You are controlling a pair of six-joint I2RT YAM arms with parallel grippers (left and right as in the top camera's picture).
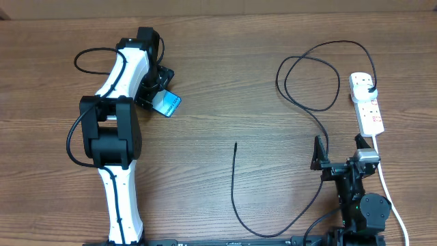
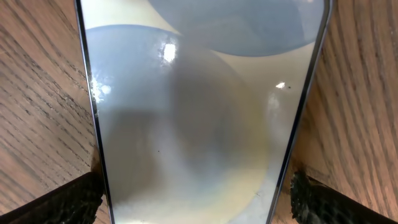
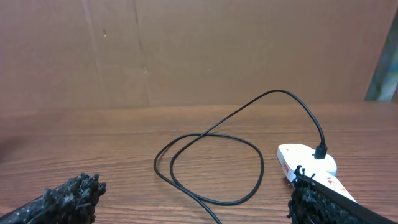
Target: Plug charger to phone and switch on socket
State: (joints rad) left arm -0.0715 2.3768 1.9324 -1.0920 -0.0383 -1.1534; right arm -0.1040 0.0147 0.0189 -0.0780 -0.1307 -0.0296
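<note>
The left gripper is ready to close on the phone, as its fingers are down at the wood beside the phone's long edges in the left wrist view.
The phone [image 1: 168,104], its screen lit light blue, lies on the table at the upper left. It fills the left wrist view [image 2: 199,112]. My left gripper [image 1: 154,93] straddles the phone's near end, one finger at each long edge, with a thin strip of wood showing by the right finger [image 2: 198,202]. The black charger cable [image 1: 311,82] is plugged into the white socket strip [image 1: 369,113] at the right. It loops, runs down and ends in a free tip [image 1: 235,145] at mid-table. My right gripper [image 1: 338,150] is open and empty [image 3: 186,186], facing the cable loop [image 3: 211,168] and the socket [image 3: 308,163].
The socket's thick white cord [image 1: 390,195] runs down past the right arm's base. A brown board wall [image 3: 186,50] stands behind the table. Bare wood lies between the two arms.
</note>
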